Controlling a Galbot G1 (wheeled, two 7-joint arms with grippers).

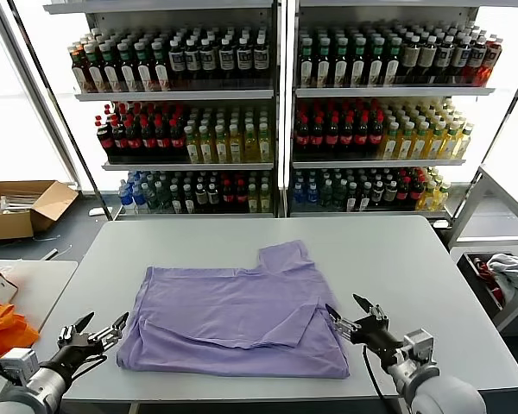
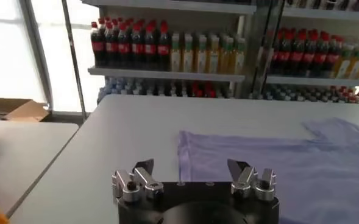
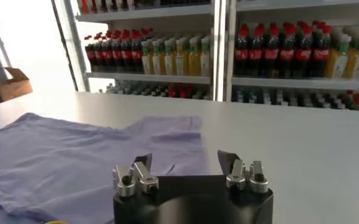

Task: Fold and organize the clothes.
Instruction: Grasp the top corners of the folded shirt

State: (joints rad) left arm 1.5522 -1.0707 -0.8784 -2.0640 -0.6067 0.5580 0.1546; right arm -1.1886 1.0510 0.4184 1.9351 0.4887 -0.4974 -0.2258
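Observation:
The right gripper grabs the lavender T-shirt by its protruding sleeve next, to fold the shirt over.
The clothes are a single lavender T-shirt, lying partly folded on the grey table, with one sleeve pointing toward the far side. My left gripper hovers at the shirt's near left corner, open and empty. Just off the shirt's near right edge is my right gripper, also open with nothing in it. The left wrist view shows the left gripper spread wide, the shirt beyond it. In the right wrist view the right gripper is spread wide over the edge of the shirt.
An orange fabric bag lies on a side table at the left. Shelves of bottles stand behind the table. A cardboard box sits on the floor at the left. A bin with cloth stands at the right.

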